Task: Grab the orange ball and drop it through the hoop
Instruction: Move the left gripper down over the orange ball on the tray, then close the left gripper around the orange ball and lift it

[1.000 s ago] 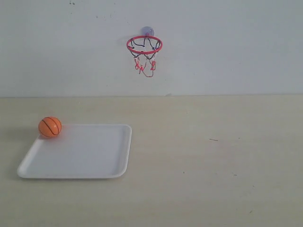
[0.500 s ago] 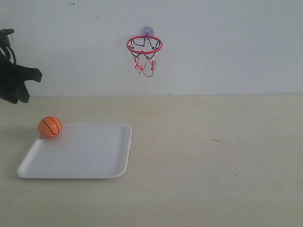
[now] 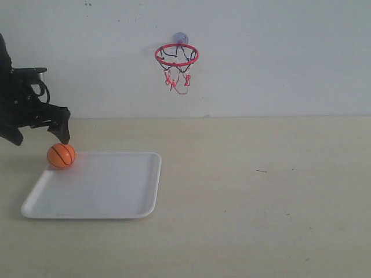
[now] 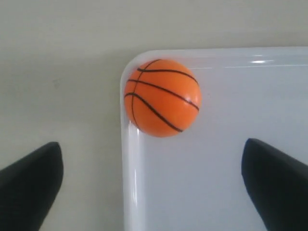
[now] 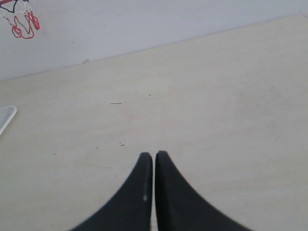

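Observation:
The orange ball needs to drop through the red hoop [image 3: 177, 55], so my left gripper next needs to grab the ball by its opposite round sides.
The orange ball [image 3: 61, 155] rests in the far left corner of the white tray [image 3: 110, 191]. In the left wrist view the orange ball [image 4: 161, 97] sits against the tray's corner rim [image 4: 131, 159]. My left gripper [image 3: 39, 138] hangs open just above and left of the ball, its black fingers [image 4: 33, 183] spread wide with nothing between them. The hoop [image 3: 177, 55], a red ring with a black-and-red net, is stuck high on the back wall by a bluish suction cup [image 3: 180, 38]. My right gripper [image 5: 153, 156] is shut and empty over bare table, out of the exterior view.
The beige table [image 3: 261, 191] runs back to a white wall [image 3: 290, 58]. A tray corner [image 5: 6, 115] and the net's red strings [image 5: 21, 24] show in the right wrist view.
My left arm has come in from the left edge, moving right and down until its gripper hangs just above the ball. Ball, tray and hoop have not moved.

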Controlling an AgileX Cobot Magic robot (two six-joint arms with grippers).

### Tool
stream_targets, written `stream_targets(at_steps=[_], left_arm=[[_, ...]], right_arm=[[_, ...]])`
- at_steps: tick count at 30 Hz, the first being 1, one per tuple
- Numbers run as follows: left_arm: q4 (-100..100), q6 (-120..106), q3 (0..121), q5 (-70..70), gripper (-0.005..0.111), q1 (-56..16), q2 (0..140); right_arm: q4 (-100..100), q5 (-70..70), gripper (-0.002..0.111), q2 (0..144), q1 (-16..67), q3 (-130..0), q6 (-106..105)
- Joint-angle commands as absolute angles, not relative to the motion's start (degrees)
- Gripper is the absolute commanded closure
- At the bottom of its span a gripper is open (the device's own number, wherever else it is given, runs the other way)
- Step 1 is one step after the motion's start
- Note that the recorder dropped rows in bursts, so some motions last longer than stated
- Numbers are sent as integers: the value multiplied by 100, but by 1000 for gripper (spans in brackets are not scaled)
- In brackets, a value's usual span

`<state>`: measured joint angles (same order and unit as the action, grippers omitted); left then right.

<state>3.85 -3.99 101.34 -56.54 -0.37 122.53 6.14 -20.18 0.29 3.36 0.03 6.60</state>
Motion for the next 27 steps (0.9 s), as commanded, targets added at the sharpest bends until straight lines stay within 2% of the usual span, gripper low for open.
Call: stream_targets(at_steps=[1,18,21,27], left_arm=[[401,-564,10403,-5719,13,-64,12545],[1019,-906,10536,-5442,14,-68,13169],[1008,-966,10536,-5389,22,-68,13193],[1008,-995,10536,-5278,57,-68,13232]], right_arm=[[564,-1995,107,0,290,0,645],[564,-1995,107,0,290,0,645],[564,-1995,107,0,290,0,645],[564,-1995,107,0,290,0,645]])
